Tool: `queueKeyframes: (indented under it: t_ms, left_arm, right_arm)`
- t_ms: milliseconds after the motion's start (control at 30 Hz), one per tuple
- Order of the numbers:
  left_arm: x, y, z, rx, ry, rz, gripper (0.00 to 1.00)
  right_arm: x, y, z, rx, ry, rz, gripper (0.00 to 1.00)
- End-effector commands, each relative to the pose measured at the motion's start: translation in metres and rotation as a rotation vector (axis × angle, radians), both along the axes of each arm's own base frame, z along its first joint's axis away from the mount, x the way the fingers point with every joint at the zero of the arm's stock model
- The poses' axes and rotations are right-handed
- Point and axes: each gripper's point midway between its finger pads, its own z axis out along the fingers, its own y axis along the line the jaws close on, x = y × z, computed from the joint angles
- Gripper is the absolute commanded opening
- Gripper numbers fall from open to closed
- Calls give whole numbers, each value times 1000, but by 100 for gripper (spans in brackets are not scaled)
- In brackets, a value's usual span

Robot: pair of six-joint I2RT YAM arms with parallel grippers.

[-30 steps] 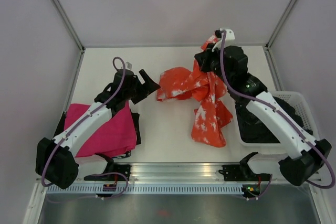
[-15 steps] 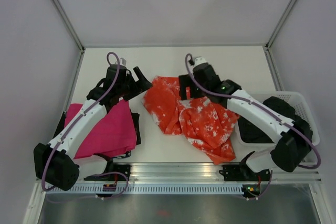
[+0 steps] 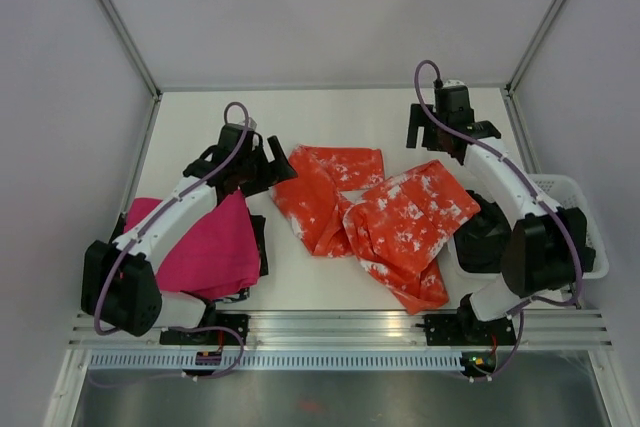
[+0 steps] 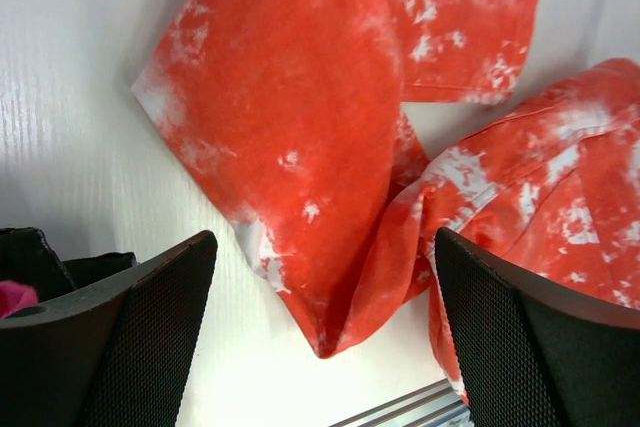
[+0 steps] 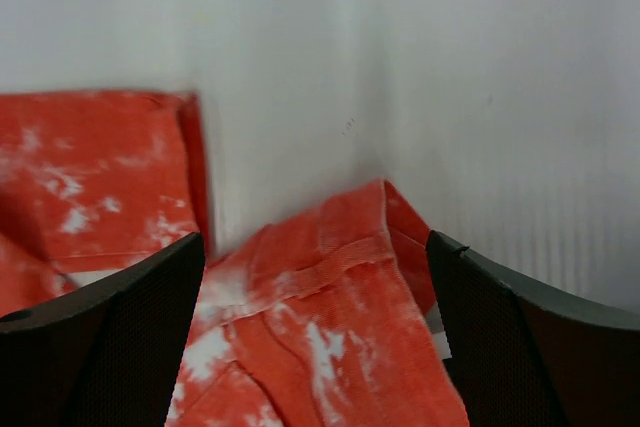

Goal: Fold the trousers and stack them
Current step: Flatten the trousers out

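Note:
Next, my right gripper grabs the trousers (image 3: 380, 207) by the far corner of their waistband end (image 3: 435, 168) to stretch them straight for folding.
The orange-red trousers (image 3: 380, 207) with white blotches lie crumpled and partly spread on the middle of the table, nothing holding them. My left gripper (image 3: 279, 164) hovers open at their left edge; in the left wrist view a folded corner of the trousers (image 4: 300, 117) lies between and beyond the wide-apart fingers (image 4: 150, 327). My right gripper (image 3: 450, 142) stands open just behind their far right corner. The right wrist view has the waistband end of the trousers (image 5: 330, 317) below the open gripper (image 5: 315, 337), untouched.
A folded magenta-pink cloth (image 3: 205, 247) lies at the near left under the left arm, with a dark garment (image 3: 258, 242) edging it. A white basket (image 3: 580, 197) holding dark fabric (image 3: 485, 237) stands at the right. A metal rail (image 3: 340, 332) runs along the front.
The right gripper opened and released the trousers, which dropped and spread on the table. The right arm then swung back to the far right. The left gripper shifted slightly.

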Motion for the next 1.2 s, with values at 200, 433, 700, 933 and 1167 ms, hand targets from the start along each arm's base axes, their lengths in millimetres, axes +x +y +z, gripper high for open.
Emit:
queueKeyframes:
  t_ms: [200, 433, 700, 933, 1167]
  left_arm:
    - [9, -9, -25, 17, 26, -70, 95]
    - [20, -6, -46, 65, 60, -51, 98]
    - [53, -32, -58, 57, 43, -102, 100]
    - [75, -50, -87, 48, 77, -115, 100]
    - [94, -39, -99, 154, 43, -88, 100]
  right_arm:
    - [28, -4, -59, -6, 135, 108, 98]
    - [11, -6, -97, 11, 274, 62, 89]
    - [-8, -16, -102, -24, 307, 39, 72]
    - [-4, -10, -84, 11, 263, 45, 0]
    - [10, 12, 2, 129, 35, 127, 0]
